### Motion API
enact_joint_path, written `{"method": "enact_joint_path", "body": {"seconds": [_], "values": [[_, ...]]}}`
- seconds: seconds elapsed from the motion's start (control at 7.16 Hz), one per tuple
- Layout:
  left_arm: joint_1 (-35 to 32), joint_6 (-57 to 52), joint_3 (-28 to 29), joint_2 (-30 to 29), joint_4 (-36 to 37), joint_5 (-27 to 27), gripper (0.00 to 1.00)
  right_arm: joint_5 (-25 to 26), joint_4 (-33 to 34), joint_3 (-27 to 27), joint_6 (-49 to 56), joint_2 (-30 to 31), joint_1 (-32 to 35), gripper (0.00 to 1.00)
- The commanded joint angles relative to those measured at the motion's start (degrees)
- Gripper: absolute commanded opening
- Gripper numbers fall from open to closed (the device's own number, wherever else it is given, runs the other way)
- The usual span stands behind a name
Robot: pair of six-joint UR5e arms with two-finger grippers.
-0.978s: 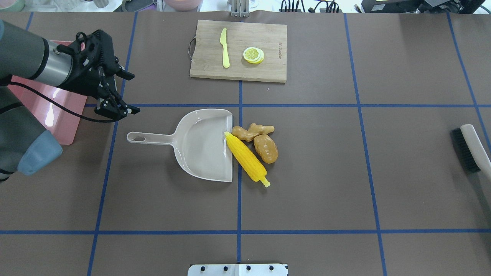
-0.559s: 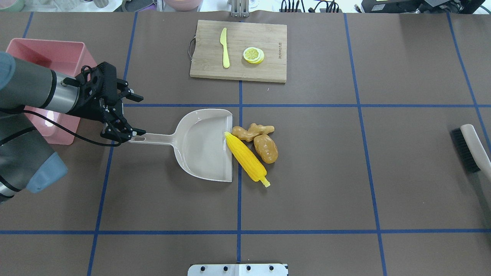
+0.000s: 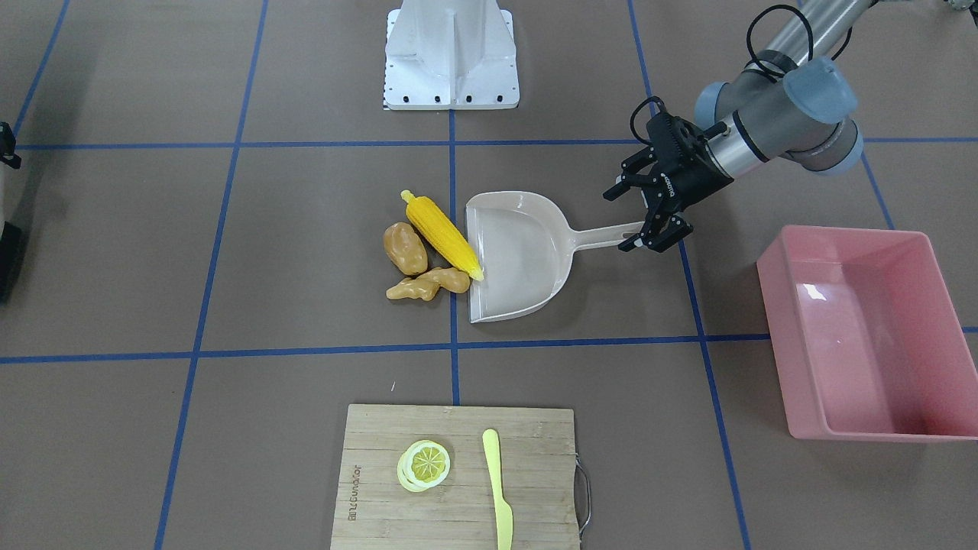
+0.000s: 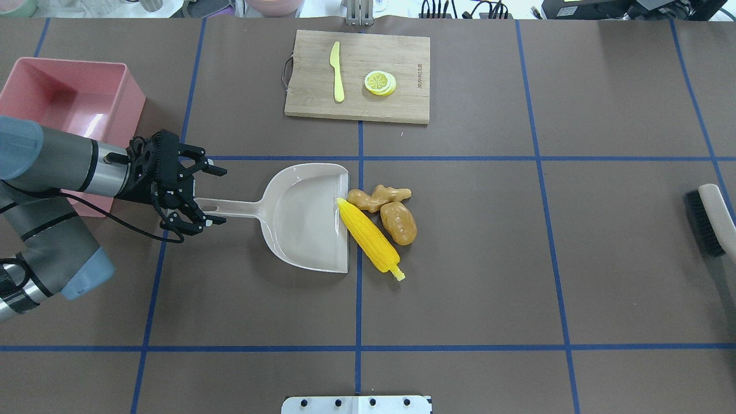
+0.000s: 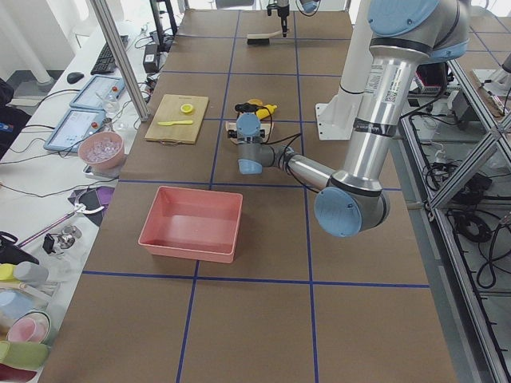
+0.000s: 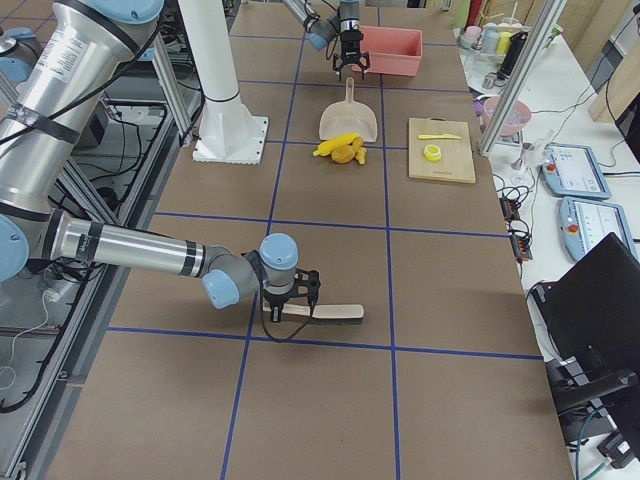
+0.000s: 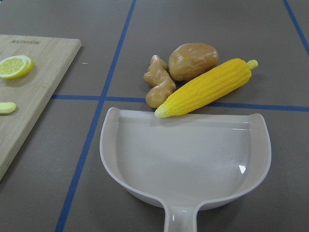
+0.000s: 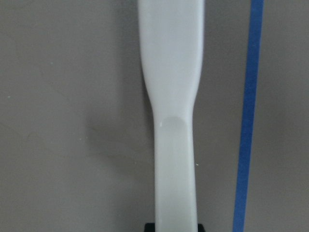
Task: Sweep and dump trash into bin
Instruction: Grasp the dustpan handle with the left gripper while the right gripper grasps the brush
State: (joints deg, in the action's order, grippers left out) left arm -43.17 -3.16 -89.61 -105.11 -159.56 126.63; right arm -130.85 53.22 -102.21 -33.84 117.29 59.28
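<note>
The left gripper should take the dustpan by its handle next, so that the swept trash can be carried to the bin.
The trash lies mid-table: a yellow corn cob against the open lip of the beige dustpan, with a brown potato and a tan ginger root beside it. All three also show in the left wrist view: corn, potato, ginger. My left gripper is open, with one finger on each side of the dustpan handle's end. The pink bin stands at the far left and looks empty. My right gripper is closed on the white brush handle, holding it.
A wooden cutting board at the back holds a pale yellow knife and lemon slices. The brush is at the right edge. The robot's base plate sits at the near edge.
My left gripper has swung from over the bin down to the end of the dustpan handle, still open. The bin is now uncovered. The brush has shifted slightly right.
</note>
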Motion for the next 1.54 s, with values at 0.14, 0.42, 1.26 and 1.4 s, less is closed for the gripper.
{"method": "enact_joint_path", "body": {"seconds": [0.14,0.42,1.26,1.4], "values": [[2.12,3.06,4.26,-0.27,-8.04,-3.12,0.98,-0.19,6.87,-11.83,-1.40,0.31,-3.81,0.00],[2.74,5.17,5.31,-1.49,-7.96,-4.55,0.98,0.24,7.07,-18.61,-13.20,-1.44,-11.24,0.00],[6.69,5.18,8.48,-3.79,-7.08,-7.63,0.98,11.39,28.79,-23.39,-43.12,-29.84,-32.54,0.00],[6.87,5.26,8.57,-3.79,-7.00,-8.32,0.98,12.63,35.31,-23.21,-43.16,-35.93,-33.70,0.00]]}}
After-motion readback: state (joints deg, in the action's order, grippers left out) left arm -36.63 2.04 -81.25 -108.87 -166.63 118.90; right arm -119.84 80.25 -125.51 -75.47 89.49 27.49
